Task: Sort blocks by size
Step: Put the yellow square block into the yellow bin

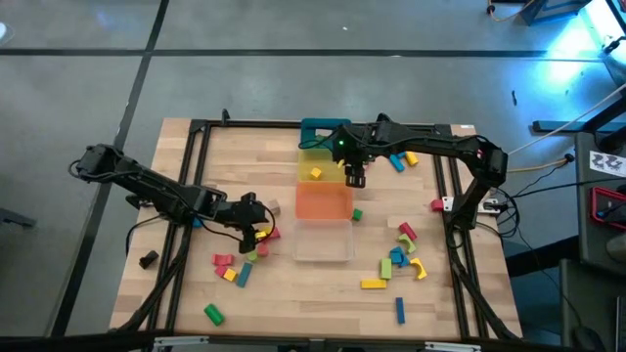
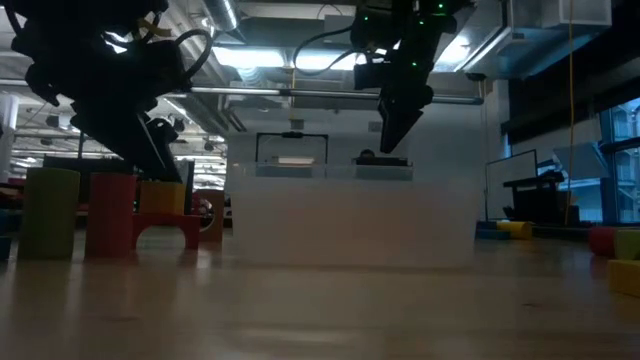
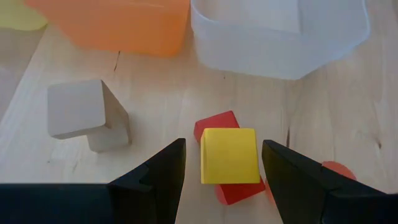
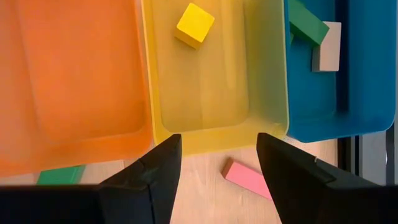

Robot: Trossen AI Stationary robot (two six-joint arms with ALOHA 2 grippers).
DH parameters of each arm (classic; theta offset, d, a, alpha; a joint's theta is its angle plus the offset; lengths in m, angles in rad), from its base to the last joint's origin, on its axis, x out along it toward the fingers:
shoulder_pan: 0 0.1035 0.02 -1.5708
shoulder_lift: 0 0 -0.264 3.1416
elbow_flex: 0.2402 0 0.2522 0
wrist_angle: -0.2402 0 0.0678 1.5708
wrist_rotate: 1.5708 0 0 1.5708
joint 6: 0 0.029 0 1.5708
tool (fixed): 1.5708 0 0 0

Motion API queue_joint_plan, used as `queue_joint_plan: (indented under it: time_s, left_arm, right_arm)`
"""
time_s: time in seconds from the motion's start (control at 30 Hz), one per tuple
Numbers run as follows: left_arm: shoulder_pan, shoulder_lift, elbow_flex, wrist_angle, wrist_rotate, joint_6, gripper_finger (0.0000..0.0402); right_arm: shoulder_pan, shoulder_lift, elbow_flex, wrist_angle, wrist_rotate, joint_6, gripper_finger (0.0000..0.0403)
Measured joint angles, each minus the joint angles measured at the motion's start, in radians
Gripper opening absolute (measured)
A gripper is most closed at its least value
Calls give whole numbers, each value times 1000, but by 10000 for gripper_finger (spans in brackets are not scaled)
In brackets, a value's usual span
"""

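Observation:
The yellow cube should next be gripped by opposite sides with my left gripper, so that it can be sorted into the yellow bin [image 1: 316,166].
My left gripper [image 3: 224,177] is open, low over the table left of the clear bin [image 1: 324,241]. Its fingers stand on either side of a yellow cube [image 3: 229,155] without touching it. The cube lies on top of red blocks [image 3: 214,124]. A tan block [image 3: 87,115] lies nearby on the table. My right gripper [image 4: 217,171] is open and empty, raised above the near rim of the yellow bin [image 4: 214,134]. A yellow cube [image 4: 194,25] lies in that bin. A green bar [image 4: 308,22] and a tan block [image 4: 326,46] lie in the teal bin [image 4: 367,93].
The teal [image 1: 315,128], yellow [image 1: 313,156], orange [image 1: 323,202] and clear bins stand in a row down the table's middle. Loose blocks lie at the left front [image 1: 235,269] and right [image 1: 401,254]. A pink bar [image 4: 249,179] and a green block [image 4: 59,175] lie under my right gripper.

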Motion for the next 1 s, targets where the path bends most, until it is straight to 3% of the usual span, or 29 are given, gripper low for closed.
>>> queue_joint_plan:
  time_s: [0.4, 0.67, 0.93, 1.0]
  left_arm:
    - [-41, 54, 0, 15, -1, -9, 196]
    - [-45, 95, 0, 61, -54, -10, 194]
    - [-45, 95, 0, 60, -55, -11, 118]
    - [-43, 95, 4, 55, -55, -11, 118]
  right_arm:
    - [0, 0, 0, -2, 0, 0, 209]
    - [0, 0, 0, -2, 0, 0, 209]
    - [13, -13, 0, -13, 3, 0, 209]
    - [24, -31, 0, -27, 24, -1, 209]
